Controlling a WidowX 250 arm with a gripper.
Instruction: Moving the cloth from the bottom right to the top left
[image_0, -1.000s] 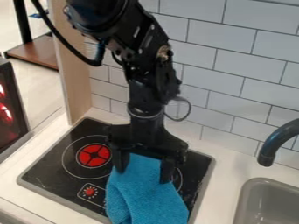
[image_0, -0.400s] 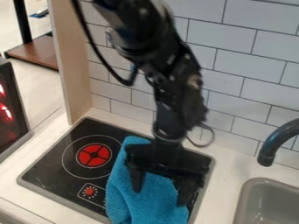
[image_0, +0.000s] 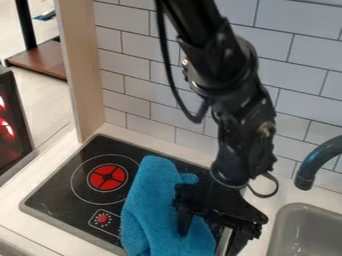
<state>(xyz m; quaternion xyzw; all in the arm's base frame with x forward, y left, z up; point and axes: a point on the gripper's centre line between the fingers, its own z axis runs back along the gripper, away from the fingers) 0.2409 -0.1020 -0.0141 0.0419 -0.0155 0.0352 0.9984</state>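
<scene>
My gripper grips the loose edge of the cloth next, to shift the blue cloth across the black stove top.
My gripper stands open above the lower right part of the stove, with its fingers spread apart. Its left finger is over the right side of the blue cloth, and its right finger is near the stove's right edge. The cloth lies bunched lengthwise on the black stove top, from the upper middle down to the front edge. The gripper hides part of the cloth's right side; whether they touch I cannot tell.
A red burner and a red knob mark are left of the cloth. At the right are a grey sink and a dark faucet. A tiled wall rises behind the counter, with a wooden panel at its left.
My gripper has moved right and down, from the cloth's upper part to its lower right side. More of the cloth's top shows; its lower part looks unmoved.
</scene>
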